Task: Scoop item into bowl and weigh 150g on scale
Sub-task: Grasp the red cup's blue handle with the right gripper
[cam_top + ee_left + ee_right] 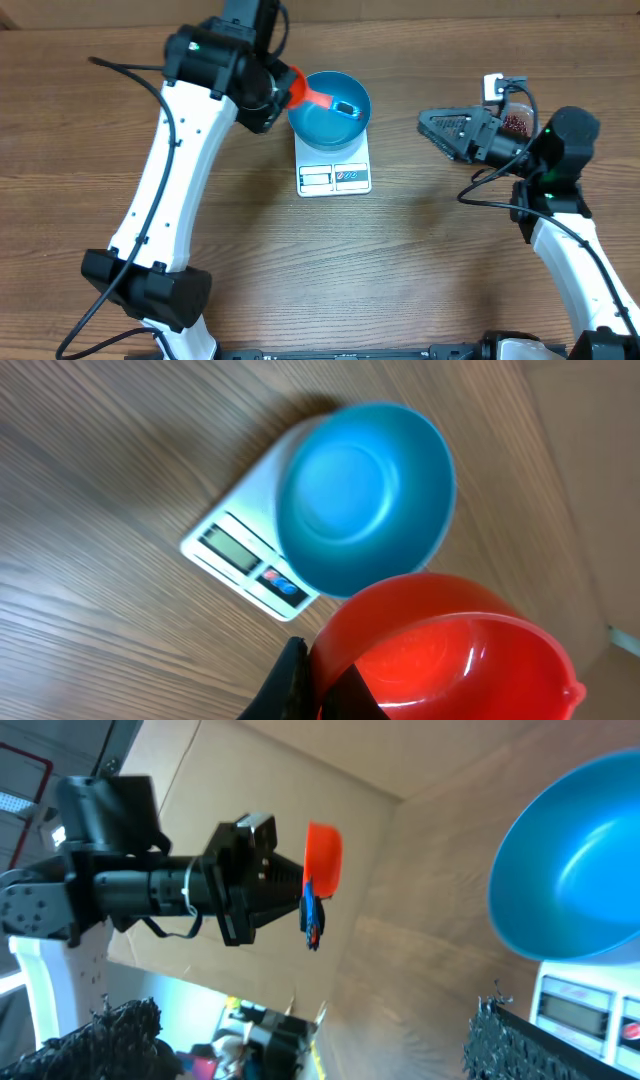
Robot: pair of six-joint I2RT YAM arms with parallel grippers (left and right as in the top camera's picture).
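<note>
The scoop, whose handle (313,917) lies beyond my right gripper's fingers, is still out of reach, so closing now would miss. The gripper moves toward the scoop first.
A blue bowl (322,128) stands on the white scale (335,178) at the table's back middle. The left wrist view shows the bowl (360,490) empty on the scale (235,550). My left gripper (283,92) is shut on a red scoop (300,88) at the bowl's left rim, and the scoop's handle reaches over the bowl. Close up, the fingers of this gripper (312,665) pinch the scoop's wall (450,650). My right gripper (432,124) hangs open to the right of the scale, pointing at it. A patch of dark red beans (516,124) shows behind the right arm.
In the right wrist view my right gripper (310,1040) has nothing between its fingers, with the bowl (570,870), the scale (580,1010) and the scoop (322,855) ahead of it. A small white camera (492,87) sits on the right arm.
</note>
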